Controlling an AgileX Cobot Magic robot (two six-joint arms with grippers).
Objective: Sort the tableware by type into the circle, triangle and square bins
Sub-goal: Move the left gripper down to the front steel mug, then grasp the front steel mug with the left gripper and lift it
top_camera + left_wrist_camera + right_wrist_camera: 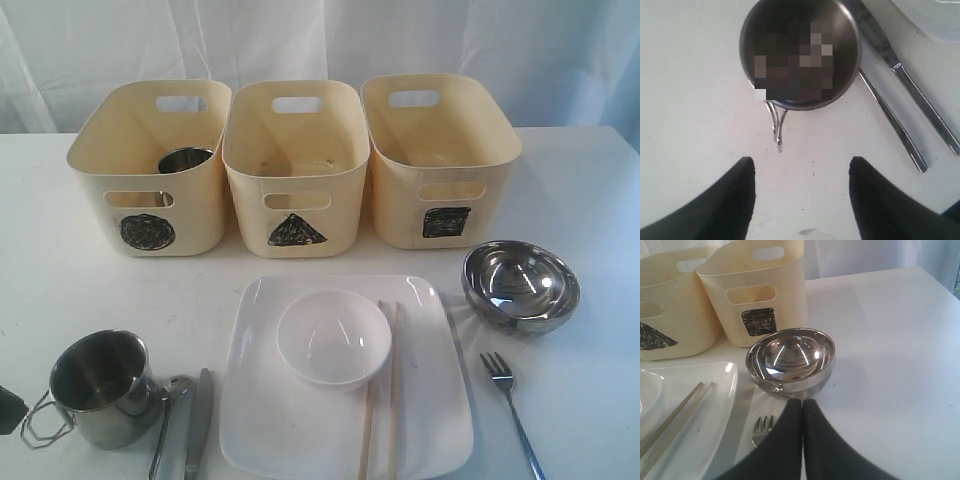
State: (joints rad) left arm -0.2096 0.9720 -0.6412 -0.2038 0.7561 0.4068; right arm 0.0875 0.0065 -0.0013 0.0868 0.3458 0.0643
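My left gripper grabs the second mug's wire handle (42,424) next, to sort it into the circle bin (150,170).
Three cream bins stand in a row at the back: circle (148,175), triangle (295,170), square (440,160). One steel mug (185,158) sits inside the circle bin. A second mug (800,52) stands on the table, its wire handle pointing at my open, empty left gripper (801,167), a short gap away. Spoon (170,425) and knife (200,420) lie beside it. The square plate (290,420) carries the small white bowl (333,338) and chopsticks (382,395). My right gripper (802,402) is shut well short of the steel bowl (790,360) and the fork (762,427).
A white curtain hangs behind the bins. The table's right edge runs well clear of the square bin and the steel bowl (520,285). The fork (512,405) lies between the plate and that edge.
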